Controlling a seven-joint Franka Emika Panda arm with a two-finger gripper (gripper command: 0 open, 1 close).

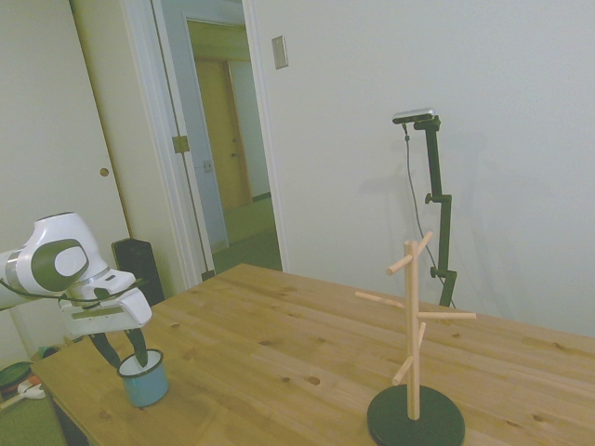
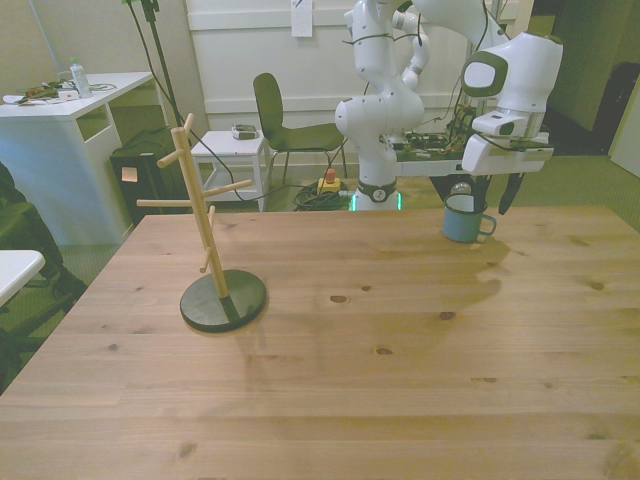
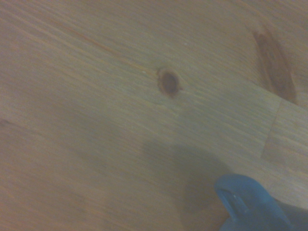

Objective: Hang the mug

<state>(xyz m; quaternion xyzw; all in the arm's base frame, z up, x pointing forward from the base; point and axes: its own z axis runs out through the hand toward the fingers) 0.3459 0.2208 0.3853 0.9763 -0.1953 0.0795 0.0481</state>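
Note:
I should next grip the mug by its rim, leaving its handle free, to hang it on the peg tree.
The small light-blue mug (image 1: pixel 145 381) (image 2: pixel 462 223) stands upright on the wooden table (image 1: pixel 307 344) near its edge by the robot's base, with its handle toward the front view's right. My gripper (image 1: pixel 124 353) (image 2: pixel 497 198) hovers just over the mug's rim, open; one finger reaches down inside the mug and the other hangs outside it. Nothing is held. The wrist view shows wood grain and a blurred blue part of the mug (image 3: pixel 250 204). Across the table stands a wooden peg tree (image 1: pixel 413 325) (image 2: pixel 203 225) on a dark round base.
The peg tree stands at the front view's left, far from the mug. Behind the table are a dark chair (image 2: pixel 285 120), a small white side table (image 2: pixel 232 145) and a white desk (image 2: pixel 70 110). An open doorway (image 1: pixel 223 139) shows in the side view.

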